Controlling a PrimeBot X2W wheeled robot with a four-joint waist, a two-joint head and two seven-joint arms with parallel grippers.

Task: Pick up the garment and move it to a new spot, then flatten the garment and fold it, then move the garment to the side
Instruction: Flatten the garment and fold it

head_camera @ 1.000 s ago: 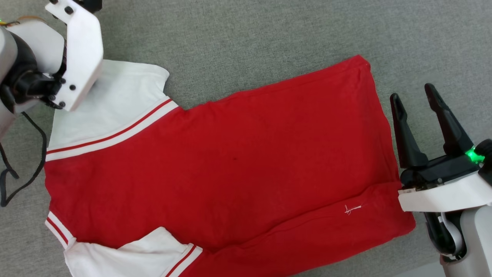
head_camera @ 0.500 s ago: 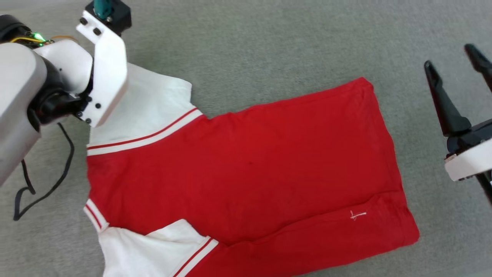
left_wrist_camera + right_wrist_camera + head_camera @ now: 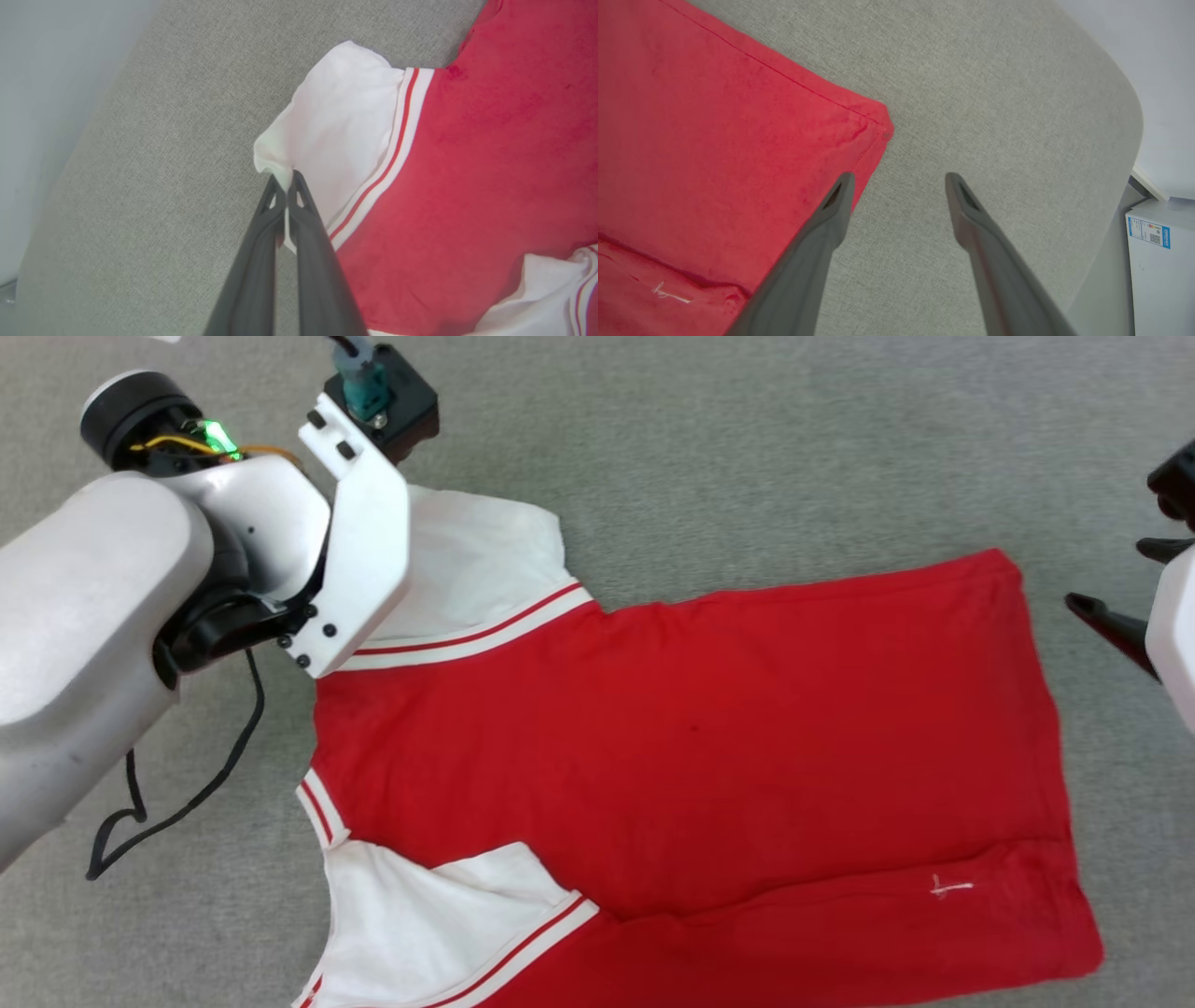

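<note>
I should fold the garment, so I need to grab the red body next by its hem corner [image 3: 994, 569] [image 3: 878, 124], opposite the white sleeves, with my right gripper.
The garment [image 3: 691, 747] lies spread out on a grey cloth surface [image 3: 747, 448], with its plain red side up and its white sleeves toward my left. My left gripper [image 3: 285, 179] is shut on the outer edge of the far white sleeve [image 3: 341, 140], and the cloth is pinched into a small peak. In the head view the white wrist bracket [image 3: 359, 551] hides those fingers. My right gripper [image 3: 899, 179] is open just past the hem's far corner [image 3: 873, 126]. Its left finger lies over the red cloth, and two dark fingertips show at the head view's right edge.
The grey surface ends in a rounded edge [image 3: 1134, 116] close to my right gripper and another [image 3: 70, 154] near my left. A white box with a blue label [image 3: 1157, 261] stands beyond the right edge. A black cable [image 3: 177, 803] hangs from my left arm.
The head camera has shifted, so the whole picture has slid right and turned slightly clockwise. Against the garment, my right gripper has moved along the hem toward its far corner. My left arm stays at the sleeve.
</note>
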